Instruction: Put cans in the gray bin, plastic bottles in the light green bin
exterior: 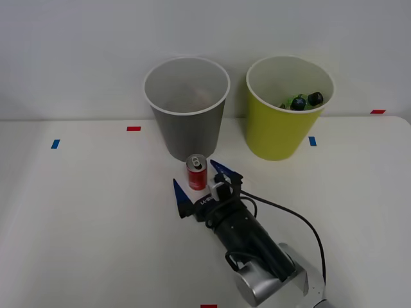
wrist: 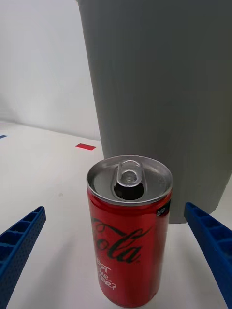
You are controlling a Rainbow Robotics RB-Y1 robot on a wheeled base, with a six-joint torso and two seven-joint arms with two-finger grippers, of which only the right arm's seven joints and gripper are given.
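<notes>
The can should be gripped by its red body [exterior: 197, 177] with my right gripper next, so it can drop into the gray bin [exterior: 187, 106].
A small red can [exterior: 197, 172] [wrist: 129, 236] with a silver top stands upright on the white table, just in front of the gray bin [exterior: 187, 106] [wrist: 164, 96]. My right gripper [exterior: 200, 181] [wrist: 116, 256] is open, its blue fingers [wrist: 19, 246] on either side of the can and apart from it. To the right stands the light green bin [exterior: 286, 109], with green plastic bottles [exterior: 298, 101] with black caps showing inside near its rim.
The table [exterior: 83, 212] carries small tape marks: blue [exterior: 55, 144], red [exterior: 133, 128], blue [exterior: 312, 141], red [exterior: 377, 111]. A black cable [exterior: 295, 215] trails from my arm. A pale wall rises behind the bins.
</notes>
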